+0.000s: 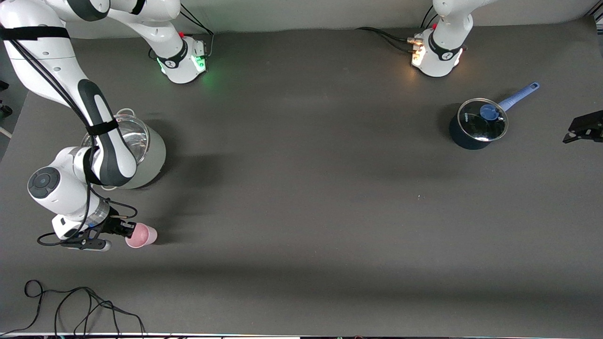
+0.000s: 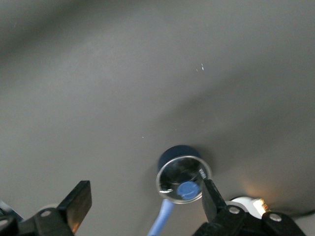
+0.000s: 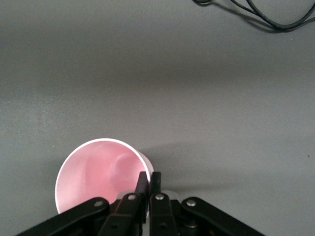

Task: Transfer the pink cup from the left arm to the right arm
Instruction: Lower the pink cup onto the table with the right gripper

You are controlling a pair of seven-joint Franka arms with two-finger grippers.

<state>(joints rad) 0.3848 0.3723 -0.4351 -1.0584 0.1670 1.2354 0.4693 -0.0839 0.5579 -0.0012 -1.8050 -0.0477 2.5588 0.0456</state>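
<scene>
The pink cup's base (image 1: 153, 234) meets its shadow on the tabletop, so the right gripper is ready to open, and the pink cup would stay upright.
The pink cup (image 1: 142, 235) is a small, pale, tapered cup held low over the table near the right arm's end, its mouth tilted toward the wrist. My right gripper (image 1: 126, 231) is shut on its rim. In the right wrist view the pink cup (image 3: 98, 172) shows its open inside, and the right gripper (image 3: 149, 178) pinches the wall with one finger inside and one outside. My left gripper (image 1: 572, 134) hangs at the left arm's end of the table, apart from the cup. In the left wrist view the left gripper (image 2: 146, 201) stands open with nothing between its fingers.
A white pot (image 1: 146, 155) with a glass lid stands beside the right arm's forearm. A dark blue saucepan (image 1: 478, 126) with a glass lid and a blue handle sits near the left arm's base and also shows as the saucepan (image 2: 183, 172). Black cables (image 1: 70, 306) lie at the table's front edge.
</scene>
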